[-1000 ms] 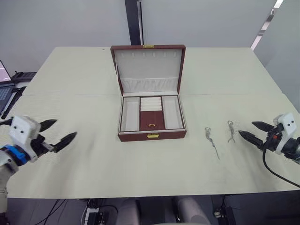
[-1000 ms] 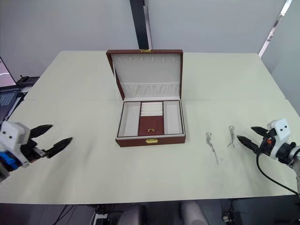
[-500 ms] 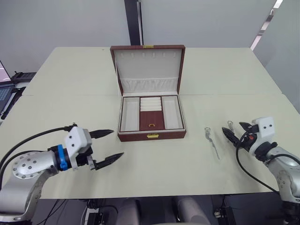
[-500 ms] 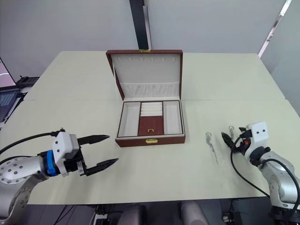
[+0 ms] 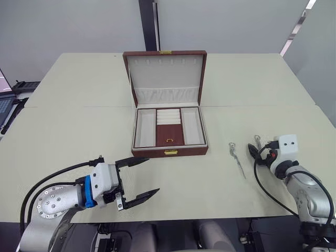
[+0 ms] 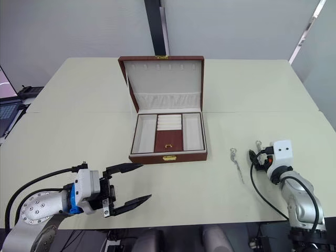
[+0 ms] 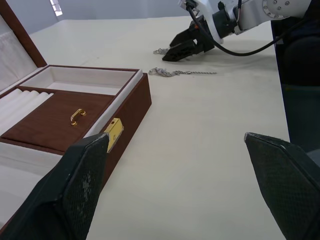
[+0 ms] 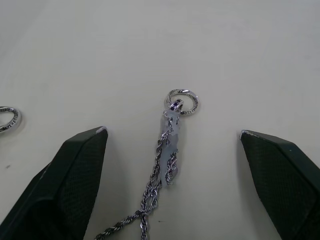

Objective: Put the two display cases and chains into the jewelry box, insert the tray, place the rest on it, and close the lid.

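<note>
My right gripper grips the farther silver chain by its bundled end below the ring (image 5: 258, 142) (image 8: 169, 145) next, to put the chain into the jewelry box.
The brown jewelry box (image 5: 169, 152) stands open mid-table, lid (image 5: 166, 76) upright, showing cream compartments and a brown centre panel with a gold handle. Whether that insert is the tray I cannot tell. Two silver chains lie to its right: one (image 5: 236, 155) nearer the box, one (image 5: 258, 140) farther right. My right gripper (image 5: 253, 151) rests low at the farther chain (image 8: 169, 150), open, a finger on either side of it. My left gripper (image 5: 153, 175) hovers open before the box's front left corner, holding nothing. The display cases are out of view.
The table's (image 5: 79, 121) front edge runs just below my left gripper. A laptop and black items (image 5: 11, 102) sit off the far left edge. A dark pillar (image 5: 149, 23) stands behind the box. In the left wrist view the right gripper (image 7: 192, 42) sits by both chains.
My left arm swung in from the far left to the box's front left corner. My right gripper moved left and down until it straddled the farther chain.
</note>
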### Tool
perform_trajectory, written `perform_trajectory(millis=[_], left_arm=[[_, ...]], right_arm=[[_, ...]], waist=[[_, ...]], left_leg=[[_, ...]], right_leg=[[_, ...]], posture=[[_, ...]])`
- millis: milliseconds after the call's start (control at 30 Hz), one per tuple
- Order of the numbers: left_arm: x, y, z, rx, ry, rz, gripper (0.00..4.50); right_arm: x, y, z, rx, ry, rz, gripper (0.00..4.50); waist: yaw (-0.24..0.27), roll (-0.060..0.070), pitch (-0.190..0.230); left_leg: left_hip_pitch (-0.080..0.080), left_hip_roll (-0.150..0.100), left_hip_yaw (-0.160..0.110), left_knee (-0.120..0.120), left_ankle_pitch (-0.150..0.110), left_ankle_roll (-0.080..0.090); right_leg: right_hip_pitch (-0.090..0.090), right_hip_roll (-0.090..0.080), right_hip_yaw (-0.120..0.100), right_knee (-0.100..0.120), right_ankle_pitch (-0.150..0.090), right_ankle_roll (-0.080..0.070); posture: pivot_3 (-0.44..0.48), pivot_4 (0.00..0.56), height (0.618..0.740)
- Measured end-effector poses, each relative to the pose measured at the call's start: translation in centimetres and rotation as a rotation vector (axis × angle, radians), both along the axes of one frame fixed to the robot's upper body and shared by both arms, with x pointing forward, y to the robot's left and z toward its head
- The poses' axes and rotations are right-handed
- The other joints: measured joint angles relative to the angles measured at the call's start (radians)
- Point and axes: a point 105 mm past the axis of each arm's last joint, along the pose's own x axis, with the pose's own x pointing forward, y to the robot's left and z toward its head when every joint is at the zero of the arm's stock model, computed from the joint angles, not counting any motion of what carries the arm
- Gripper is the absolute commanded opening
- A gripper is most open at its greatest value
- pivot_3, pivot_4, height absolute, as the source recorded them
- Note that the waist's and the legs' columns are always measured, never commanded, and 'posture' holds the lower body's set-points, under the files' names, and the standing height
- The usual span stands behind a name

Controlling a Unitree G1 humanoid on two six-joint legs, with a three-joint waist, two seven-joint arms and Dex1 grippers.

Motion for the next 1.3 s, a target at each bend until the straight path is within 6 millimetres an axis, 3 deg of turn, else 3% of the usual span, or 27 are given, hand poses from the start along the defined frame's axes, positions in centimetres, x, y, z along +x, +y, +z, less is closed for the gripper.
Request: perform_trajectory(millis=[33, 133, 300, 667, 1100, 1300], left_arm=[[-0.1, 0.0, -0.1, -0.002, -0.004, 0.0, 4.5], [-0.2, 0.0, -0.3, -0.003, -0.011, -0.007, 4.5], [0.0, 0.2, -0.7, -0.006, -0.003, 0.003, 4.5], [0.5, 0.4, -0.7, -0.011, -0.012, 0.018, 4.5], [1.0, 0.2, -0.5, -0.041, -0.001, 0.03, 4.5], [1.5, 0.8, -0.5, -0.075, 0.04, 0.091, 4.5]], right_arm=[[0.1, 0.0, 0.0, -0.001, 0.0, 0.0, 4.48], [0.3, 0.2, 0.0, -0.011, -0.005, 0.003, 3.93], [0.4, 0.5, -0.1, -0.017, -0.014, 0.016, 2.36], [0.3, 0.4, -0.2, -0.03, -0.014, 0.011, 0.15], [0.0, 0.9, 0.5, 0.028, -0.03, 0.112, 0.1], [0.1, 2.9, 4.7, 0.088, -0.119, 0.32, 0.1]], waist=[[0.0, 0.0, 0.0], [0.0, 0.0, -0.001], [0.0, -0.002, -0.002], [0.0, -0.003, -0.003], [0.001, -0.002, -0.003], [0.0, -0.002, -0.003]], left_leg=[[0.0, 0.0, 0.0, 0.0, 0.0, 0.0], [0.0, 0.0, 0.0, 0.0, 0.0, 0.0], [0.0, 0.0, 0.0, 0.0, 0.0, 0.0], [0.0, 0.0, 0.0, 0.0, 0.0, 0.0], [0.0, 0.0, 0.0, 0.0, 0.0, 0.0], [0.0, 0.0, -0.001, 0.0, 0.0, 0.0]], right_leg=[[0.0, 0.0, 0.0, 0.0, 0.0, 0.0], [0.0, 0.0, 0.0, 0.0, 0.0, 0.0], [0.001, 0.0, 0.0, 0.0, 0.0, 0.0], [0.001, 0.0, 0.0, 0.0, 0.0, 0.0], [0.001, 0.0, 0.0, 0.0, 0.0, 0.0], [0.001, 0.0, -0.001, 0.0, 0.0, 0.0]], posture=[[0.0, 0.15, 0.74], [0.0, 0.15, 0.74], [0.0, 0.15, 0.74], [0.0, 0.15, 0.74], [0.0, 0.15, 0.74], [0.0, 0.15, 0.74]])
